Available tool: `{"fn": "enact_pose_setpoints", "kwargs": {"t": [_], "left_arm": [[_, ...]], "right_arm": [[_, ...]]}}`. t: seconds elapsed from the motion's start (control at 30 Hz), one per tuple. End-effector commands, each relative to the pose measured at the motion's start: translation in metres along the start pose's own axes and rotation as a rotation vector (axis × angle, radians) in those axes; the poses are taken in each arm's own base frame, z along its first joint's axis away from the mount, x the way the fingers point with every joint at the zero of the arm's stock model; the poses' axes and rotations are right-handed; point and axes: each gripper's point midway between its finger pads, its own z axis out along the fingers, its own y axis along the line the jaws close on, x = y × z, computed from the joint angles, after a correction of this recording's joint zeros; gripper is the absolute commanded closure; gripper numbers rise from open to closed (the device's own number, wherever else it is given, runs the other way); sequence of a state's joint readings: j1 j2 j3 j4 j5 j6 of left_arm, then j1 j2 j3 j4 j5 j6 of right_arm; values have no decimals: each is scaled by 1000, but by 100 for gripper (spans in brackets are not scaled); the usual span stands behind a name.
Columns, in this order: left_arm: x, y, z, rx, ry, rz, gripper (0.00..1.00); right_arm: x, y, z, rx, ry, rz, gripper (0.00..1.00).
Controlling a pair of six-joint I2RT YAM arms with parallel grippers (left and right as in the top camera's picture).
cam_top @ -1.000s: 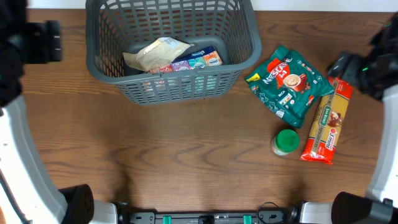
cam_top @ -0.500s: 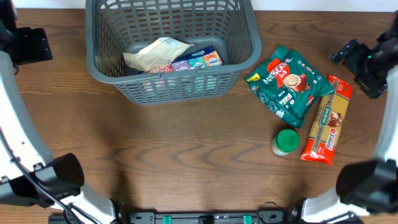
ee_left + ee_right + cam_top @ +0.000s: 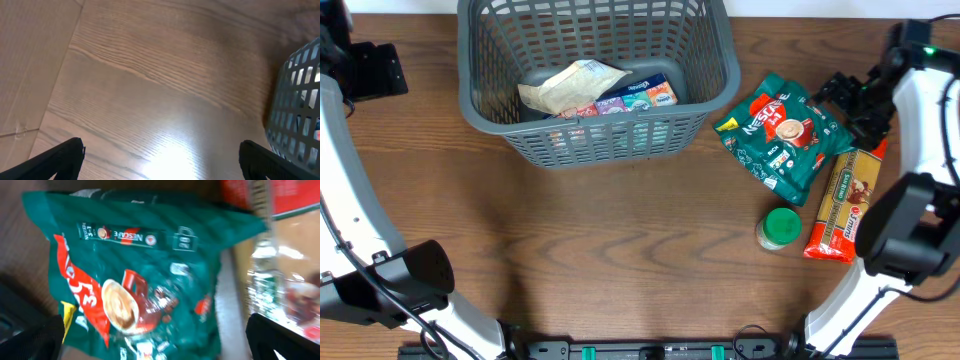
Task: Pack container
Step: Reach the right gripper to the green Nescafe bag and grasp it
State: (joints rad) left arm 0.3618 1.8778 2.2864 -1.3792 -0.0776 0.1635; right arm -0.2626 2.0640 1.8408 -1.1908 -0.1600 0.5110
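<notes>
My right gripper next needs to grip the green Nescafe bag (image 3: 782,135) by its edge away from the container, leaving its body hanging free to pack into the container.
The container (image 3: 500,115) is a large dark grey lattice basket at the back of the table, holding a tan packet (image 3: 565,85) and small colourful cartons (image 3: 638,98); its wall shows in the left wrist view (image 3: 299,105). A green Nescafe bag (image 3: 782,135) lies right of it and fills the right wrist view (image 3: 140,275). A red pasta packet (image 3: 846,205) and a green-lidded jar (image 3: 779,228) lie beside the bag. My right gripper (image 3: 850,100) is open just above the bag's right edge (image 3: 160,340). My left gripper (image 3: 161,160) is open over bare table at far left.
The wooden table's left edge (image 3: 60,65) runs under the left gripper. The left arm's body (image 3: 370,70) sits at the far left beside the basket. The pasta packet's clear window (image 3: 280,275) lies right of the bag.
My right gripper has moved left and down from the far right edge toward the Nescafe bag. The left arm has moved lower and to the side. Objects have not moved.
</notes>
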Motion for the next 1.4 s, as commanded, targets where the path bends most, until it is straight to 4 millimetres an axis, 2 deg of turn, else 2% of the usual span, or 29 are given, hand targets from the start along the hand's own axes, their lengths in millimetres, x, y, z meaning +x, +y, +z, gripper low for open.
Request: {"fn": "enact_pose_setpoints", "kwargs": {"t": [0.0,0.6,0.8,0.93,1.0,1.07,1.17,1.3,1.37], "left_arm": [[-2,-1,3,10,-1,-9,1],[-2,-1,3,10,0,-9,1],[-2,-1,3,10,0,-10,1],[-2,-2,3,10,1,-9,1],[-2,-2,3,10,1,-9,1],[-2,-2,3,11,2,-9,1],[0,-2,3,12,9,-8,1],[1,-3,3,17,11,-7,2],[1,-4,3,20,11,-7,1]], "right_arm": [[7,9,23,9,42,15,1],[22,-5,123,108,191,27,1],[33,5,159,84,238,-99,1],[36,19,167,40,234,-209,2],[35,23,168,30,222,-238,10],[35,28,169,10,222,-244,29],[34,30,169,-2,219,-244,50],[35,29,169,0,221,-243,69],[35,29,169,0,221,-243,89]]}}
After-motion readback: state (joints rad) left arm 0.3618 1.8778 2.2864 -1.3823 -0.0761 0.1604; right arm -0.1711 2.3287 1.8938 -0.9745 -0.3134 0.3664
